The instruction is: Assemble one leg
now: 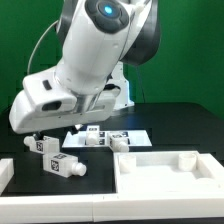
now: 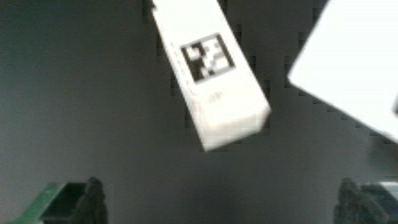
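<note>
My gripper reaches the stubby leg next and picks up its tagged body (image 1: 43, 145), which leaves the leg's round tip free to enter the white panel.
Several white stubby legs with black-and-white tags lie on the black table: one (image 1: 45, 143) at the exterior view's left, one (image 1: 66, 166) nearer the front, and two (image 1: 95, 138) (image 1: 121, 143) by the marker board. My gripper (image 1: 86, 110) hangs above them. In the wrist view one leg (image 2: 212, 75) lies slanted on the dark table, tag up, ahead of my gripper (image 2: 222, 203). The jaws stand wide apart with nothing between them. The fingertips (image 2: 77, 200) show only at the frame's edge.
The marker board (image 1: 112, 131) lies flat behind the legs. A large white panel with raised rims (image 1: 165, 170) sits at the exterior view's front right. Another white piece (image 1: 5, 175) is at the left edge. A white surface (image 2: 352, 60) lies beside the leg in the wrist view.
</note>
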Controlling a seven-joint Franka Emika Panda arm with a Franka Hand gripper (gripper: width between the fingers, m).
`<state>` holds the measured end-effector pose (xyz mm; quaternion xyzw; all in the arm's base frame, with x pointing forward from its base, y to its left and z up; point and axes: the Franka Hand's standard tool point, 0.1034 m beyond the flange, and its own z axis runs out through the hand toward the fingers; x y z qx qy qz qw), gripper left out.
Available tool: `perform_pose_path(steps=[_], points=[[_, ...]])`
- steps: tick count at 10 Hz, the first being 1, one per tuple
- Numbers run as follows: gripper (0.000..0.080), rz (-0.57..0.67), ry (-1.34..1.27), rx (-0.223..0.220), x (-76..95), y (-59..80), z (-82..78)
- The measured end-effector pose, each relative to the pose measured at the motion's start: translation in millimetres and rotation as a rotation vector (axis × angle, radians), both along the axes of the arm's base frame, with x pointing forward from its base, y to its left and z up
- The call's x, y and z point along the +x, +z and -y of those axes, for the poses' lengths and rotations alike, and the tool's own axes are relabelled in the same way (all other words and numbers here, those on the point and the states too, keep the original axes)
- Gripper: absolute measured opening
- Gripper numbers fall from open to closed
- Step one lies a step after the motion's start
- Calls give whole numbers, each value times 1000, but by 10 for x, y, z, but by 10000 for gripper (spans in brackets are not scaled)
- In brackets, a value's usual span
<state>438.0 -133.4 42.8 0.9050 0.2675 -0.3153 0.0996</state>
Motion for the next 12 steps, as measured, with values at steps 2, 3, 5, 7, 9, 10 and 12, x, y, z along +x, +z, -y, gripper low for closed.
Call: perform_pose_path(steps=[2,3,5,7,9,10,12], points=[[649,-79,-2,-15,-78,-56,61],[649,-119,0,-32,-71,-83,34],[649,-167,0,-55,-81,-152,37],[649,-188,-14,-67,-359,-274,236],[649,-167,4,-55,-446,-267,175],[649,-167,1,-56,-436,-278,191],[607,-168,1,-56,-439,-282,190]])
